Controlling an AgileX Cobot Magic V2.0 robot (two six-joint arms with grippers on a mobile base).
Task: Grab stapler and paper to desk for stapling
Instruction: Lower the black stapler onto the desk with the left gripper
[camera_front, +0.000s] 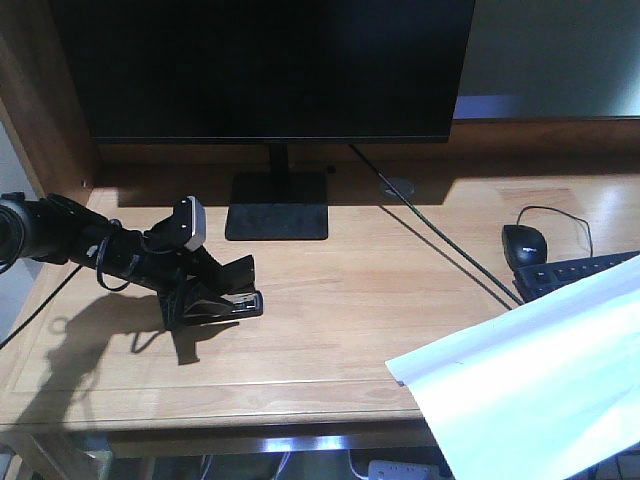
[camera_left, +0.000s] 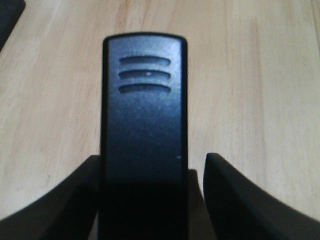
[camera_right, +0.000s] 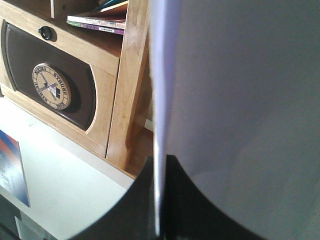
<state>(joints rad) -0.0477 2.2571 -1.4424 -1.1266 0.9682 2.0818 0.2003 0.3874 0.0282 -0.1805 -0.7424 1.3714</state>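
Note:
My left gripper should move up off the black stapler (camera_front: 208, 305) next, as the stapler already rests on the desk.
The black stapler (camera_left: 144, 115) lies flat on the light-wood desk (camera_front: 360, 300), left of centre; the front view shows its silver front (camera_front: 240, 303). My left gripper (camera_front: 220, 308) is open around the stapler's rear. In the left wrist view the left finger (camera_left: 65, 200) touches its side and the right finger (camera_left: 240, 200) stands a small gap away. The white paper (camera_front: 530, 380) hangs in the air over the desk's front right corner. My right gripper (camera_right: 159, 165) is shut on the paper's edge (camera_right: 240, 100); the front view does not show this gripper.
A black monitor (camera_front: 270, 60) on its stand (camera_front: 278, 205) fills the back of the desk. A black mouse (camera_front: 523, 243) and a keyboard (camera_front: 580, 272) lie at the right, with a cable (camera_front: 440, 245) running diagonally. A wooden shelf unit (camera_right: 120, 75) shows in the right wrist view.

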